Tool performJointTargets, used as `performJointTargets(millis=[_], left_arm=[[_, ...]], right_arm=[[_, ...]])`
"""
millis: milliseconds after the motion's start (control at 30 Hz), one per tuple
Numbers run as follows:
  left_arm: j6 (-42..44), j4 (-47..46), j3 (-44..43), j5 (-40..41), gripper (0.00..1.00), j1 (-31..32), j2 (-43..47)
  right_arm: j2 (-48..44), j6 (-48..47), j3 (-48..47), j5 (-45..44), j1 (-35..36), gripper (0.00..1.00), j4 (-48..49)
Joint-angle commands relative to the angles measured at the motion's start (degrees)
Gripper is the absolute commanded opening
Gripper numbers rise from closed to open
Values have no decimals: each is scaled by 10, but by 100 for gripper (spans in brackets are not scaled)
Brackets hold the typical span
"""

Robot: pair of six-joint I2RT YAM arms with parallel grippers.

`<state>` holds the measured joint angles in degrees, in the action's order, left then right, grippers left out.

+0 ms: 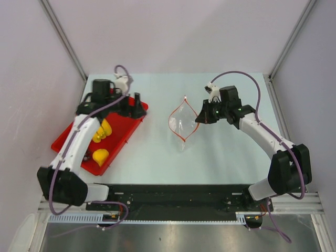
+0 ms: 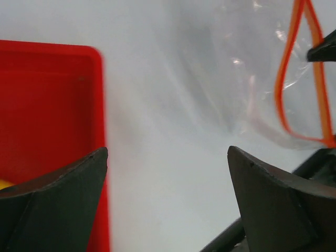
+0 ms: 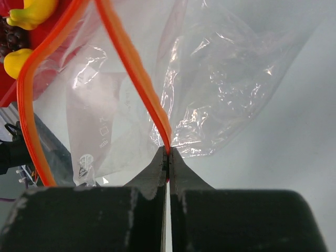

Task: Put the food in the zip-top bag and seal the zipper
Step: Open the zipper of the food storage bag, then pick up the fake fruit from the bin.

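I will pick up the banana bunch next with my left gripper by its stem end (image 1: 106,124) (image 2: 4,185), so that the bananas' loose ends lead into the bag's opening.
The clear zip-top bag (image 1: 182,124) is held up at mid-table with its mouth gaping. The red-orange zipper (image 1: 173,116) forms an open loop. My right gripper (image 1: 200,117) is shut on the right side of the zipper (image 3: 137,79); its jaws (image 3: 168,152) pinch the strip. My left gripper (image 1: 132,107) is open and empty over the far right corner of the tray, left of the bag (image 2: 236,68). A yellow banana bunch (image 1: 103,129) and a round yellow-orange fruit (image 1: 100,155) lie in the tray. The dark grapes (image 3: 14,37) show in the right wrist view. The red fruit shows in part at the top left corner of the right wrist view.
The red tray (image 1: 118,142) sits at the left, under my left arm. Its edge fills the left of the left wrist view (image 2: 52,105). Grey walls and metal posts close the table at the back and sides. The black rail with the arm bases runs along the near edge.
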<state>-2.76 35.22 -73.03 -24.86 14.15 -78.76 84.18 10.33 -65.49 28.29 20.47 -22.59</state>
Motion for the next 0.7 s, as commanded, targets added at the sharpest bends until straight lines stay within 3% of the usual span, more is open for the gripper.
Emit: performJointTargets(millis=[0, 67, 233, 400, 500, 667], left_arm=[[204, 130, -2, -115, 100, -137, 74], [278, 171, 3, -107, 100, -198, 85], [518, 239, 41, -62, 97, -280, 78], [613, 242, 36, -11, 98, -298, 8], [627, 200, 47, 38, 98, -299, -16], [661, 141, 73, 96, 91, -294, -58]], right_arm=[[-1, 20, -19, 1, 6, 0, 38], [1, 23, -19, 2, 6, 0, 44], [13, 35, -25, 4, 9, 0, 55], [23, 35, -38, 2, 11, 0, 55], [27, 34, -45, -2, 12, 0, 52], [38, 35, -53, -7, 15, 0, 58]])
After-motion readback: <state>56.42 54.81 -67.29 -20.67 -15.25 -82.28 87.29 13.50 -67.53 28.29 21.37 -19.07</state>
